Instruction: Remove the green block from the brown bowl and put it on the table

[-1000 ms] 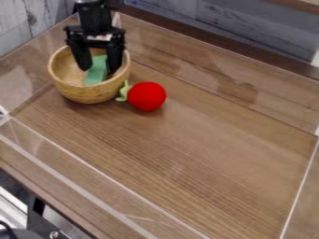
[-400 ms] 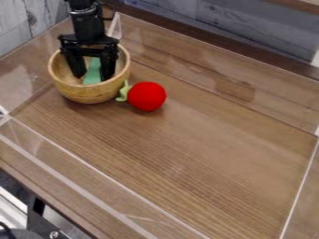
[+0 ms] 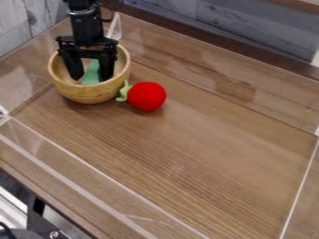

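Note:
My gripper is to grab the green block [image 3: 95,72] by its long sides next. It should then lift the block out of the brown bowl and onto the table.
The brown bowl [image 3: 65,91] sits at the far left of the table [image 3: 187,149]. Inside it lies the green block [image 3: 95,72], leaning toward the bowl's right side. My black gripper [image 3: 91,71] reaches down into the bowl from above, open, with one finger on each side of the block. Its fingertips are low inside the bowl and partly hide the block. I cannot tell whether the fingers touch the block.
A red ball [image 3: 147,95] with a small green bit lies just right of the bowl. Clear plastic walls [image 3: 299,201] run along the table's edges. A grey plank wall stands at the back.
The gripper has shifted slightly left and sunk deeper into the bowl around the green block. Its jaws have stayed open. Bowl and ball have not moved.

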{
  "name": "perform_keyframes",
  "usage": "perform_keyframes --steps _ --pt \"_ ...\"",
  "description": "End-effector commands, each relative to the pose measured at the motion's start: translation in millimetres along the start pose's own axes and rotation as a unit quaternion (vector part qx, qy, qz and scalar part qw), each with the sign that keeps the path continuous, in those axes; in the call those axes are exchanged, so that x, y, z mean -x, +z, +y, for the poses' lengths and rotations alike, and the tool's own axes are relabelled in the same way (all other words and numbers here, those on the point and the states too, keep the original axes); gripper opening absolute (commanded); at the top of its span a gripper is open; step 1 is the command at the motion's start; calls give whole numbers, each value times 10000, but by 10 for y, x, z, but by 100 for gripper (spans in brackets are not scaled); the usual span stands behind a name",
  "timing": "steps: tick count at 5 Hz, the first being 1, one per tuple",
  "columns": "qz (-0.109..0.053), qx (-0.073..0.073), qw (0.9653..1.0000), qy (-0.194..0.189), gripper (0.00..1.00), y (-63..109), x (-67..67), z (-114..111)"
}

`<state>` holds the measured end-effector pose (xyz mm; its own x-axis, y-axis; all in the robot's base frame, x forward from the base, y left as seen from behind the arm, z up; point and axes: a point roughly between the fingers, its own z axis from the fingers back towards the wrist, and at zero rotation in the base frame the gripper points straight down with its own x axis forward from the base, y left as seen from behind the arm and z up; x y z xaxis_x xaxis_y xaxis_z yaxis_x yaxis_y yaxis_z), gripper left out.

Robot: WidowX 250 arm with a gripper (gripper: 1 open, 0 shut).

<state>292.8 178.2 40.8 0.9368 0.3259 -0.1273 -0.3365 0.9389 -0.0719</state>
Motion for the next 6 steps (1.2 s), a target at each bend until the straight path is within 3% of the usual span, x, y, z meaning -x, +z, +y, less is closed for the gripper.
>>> perform_keyframes --steps 1,2,4,6 --pt "-411 -130 9989 160 100 273 74 -157" --pt "-410 -131 9988 236 0 108 19 -177" --pt "-549 19 9983 180 0 426 78 -247" --pt "-608 91 9967 539 0 407 14 -320"
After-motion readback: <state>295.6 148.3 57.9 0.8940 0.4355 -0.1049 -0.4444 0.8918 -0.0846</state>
